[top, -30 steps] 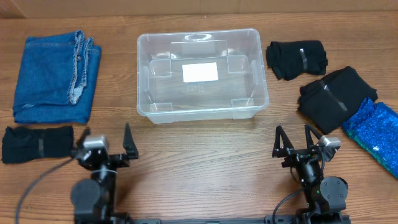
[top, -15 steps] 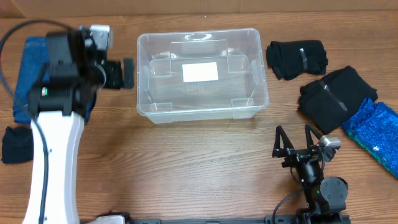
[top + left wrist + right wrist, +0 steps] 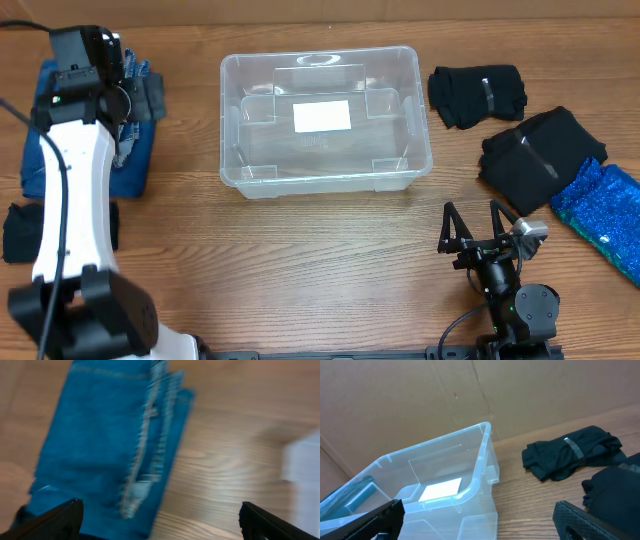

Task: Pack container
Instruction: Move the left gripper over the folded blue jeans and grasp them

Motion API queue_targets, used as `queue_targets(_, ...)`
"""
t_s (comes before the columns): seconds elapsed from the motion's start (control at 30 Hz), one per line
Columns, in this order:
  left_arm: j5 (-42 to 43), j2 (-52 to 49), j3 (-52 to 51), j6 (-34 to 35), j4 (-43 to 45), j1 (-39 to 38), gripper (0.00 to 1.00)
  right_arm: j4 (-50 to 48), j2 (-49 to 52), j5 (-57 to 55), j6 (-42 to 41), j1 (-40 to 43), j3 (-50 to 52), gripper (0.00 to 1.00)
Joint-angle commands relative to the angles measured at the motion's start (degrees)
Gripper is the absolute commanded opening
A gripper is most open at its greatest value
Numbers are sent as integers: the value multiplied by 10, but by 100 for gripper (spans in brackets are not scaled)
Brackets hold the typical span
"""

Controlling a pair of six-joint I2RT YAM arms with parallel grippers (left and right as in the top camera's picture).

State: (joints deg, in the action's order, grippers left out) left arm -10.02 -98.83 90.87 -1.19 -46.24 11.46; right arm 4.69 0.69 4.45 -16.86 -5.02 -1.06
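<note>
I will next use my left gripper to grab the seamed edge, facing the container, of the folded blue jeans. Then I will lift them folded and pack them inside the container.
The clear plastic container (image 3: 322, 120) with a white label on its base stands at the back middle of the table, with nothing inside; it also shows in the right wrist view (image 3: 445, 495). Folded blue jeans (image 3: 60, 150) lie at the far left, and take up the left half of the left wrist view (image 3: 100, 445). My left gripper (image 3: 140, 100) is open and empty, above the jeans' right edge (image 3: 160, 520). My right gripper (image 3: 470, 232) is open and empty near the front right, apart from all items (image 3: 480, 520).
Two black folded garments (image 3: 477, 95) (image 3: 540, 155) and a sparkly blue item (image 3: 600, 210) lie at the right. A small black garment (image 3: 25, 232) lies at the left, partly hidden by my left arm (image 3: 70, 200). A cardboard wall stands behind the table.
My left arm has swung from the front left to beside the container, then moved left over the jeans. The right arm has not moved.
</note>
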Motion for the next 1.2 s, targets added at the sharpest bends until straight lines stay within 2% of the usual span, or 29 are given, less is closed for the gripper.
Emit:
queue_targets(0.0,-151,-81,12,-2,21,-16,100,-2,-5,-5,1,-4,6,100)
queue_targets(0.1,-228,-153,12,-31,66,-31,100,-3,-5,-5,1,-4,6,100)
queue_targets(0.17,-235,-174,12,-34,82,-31,100,-3,-5,-5,1,-4,6,100)
queue_targets(0.37,-241,-249,12,-107,151,-33,100,-2,-5,-5,1,-4,6,100)
queue_targets(0.57,-254,-286,12,-118,185,-31,100,-2,-5,-5,1,-4,6,100)
queue_targets(0.87,-348,-346,12,-118,223,-29,100,-2,-5,-5,1,-4,6,100)
queue_targets(1.0,-376,-362,12,-95,223,-19,100,-3,-5,-5,1,-4,6,100)
queue_targets(1.07,-376,-362,12,-85,222,-14,95,-2,-5,-5,1,-4,6,100)
queue_targets(1.1,-375,-362,12,-76,221,-12,88,-2,-5,-5,1,-4,6,100)
queue_targets(1.13,-370,-362,12,-73,216,-12,76,-3,-5,-5,1,-4,6,100)
queue_targets(1.17,-361,-362,12,-73,209,-12,52,-2,-5,-5,1,-4,6,100)
